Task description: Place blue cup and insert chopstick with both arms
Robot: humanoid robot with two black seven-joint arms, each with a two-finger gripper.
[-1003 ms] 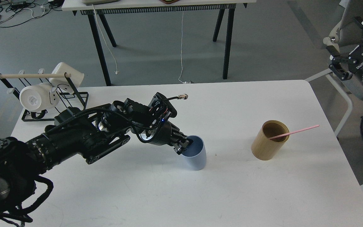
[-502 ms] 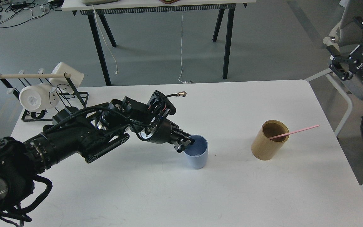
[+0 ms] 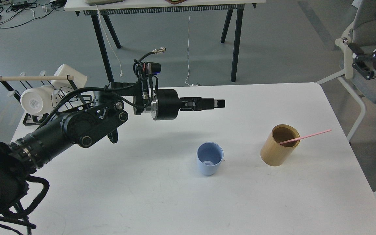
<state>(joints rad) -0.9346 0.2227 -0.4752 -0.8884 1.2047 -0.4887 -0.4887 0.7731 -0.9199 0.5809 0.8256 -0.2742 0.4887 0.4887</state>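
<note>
My right gripper should take the pink straw (image 3: 305, 136) next by its upper end, which sticks out. Then the straw can go into the blue cup (image 3: 210, 159).
The blue cup (image 3: 210, 159) stands upright on the white table (image 3: 162, 202), near its middle. My left gripper (image 3: 220, 103) hangs in the air above and behind the cup, pointing right and holding nothing. It is seen side-on, so its fingers overlap. The pink straw (image 3: 305, 136) leans out of a tan wooden cylinder (image 3: 277, 150) to the right of the cup. My right gripper (image 3: 369, 39) is open and empty, high up past the table's right edge.
A black rack (image 3: 57, 104) with a pale wooden rod and white mugs (image 3: 38, 99) stands at the table's back left corner. A chair (image 3: 357, 78) stands beside the right edge. Another table's legs (image 3: 237, 42) are behind.
My left gripper let go of the blue cup, rose and swung back and right. The cup, tilted before, now stands upright. My right gripper drifted slightly right.
</note>
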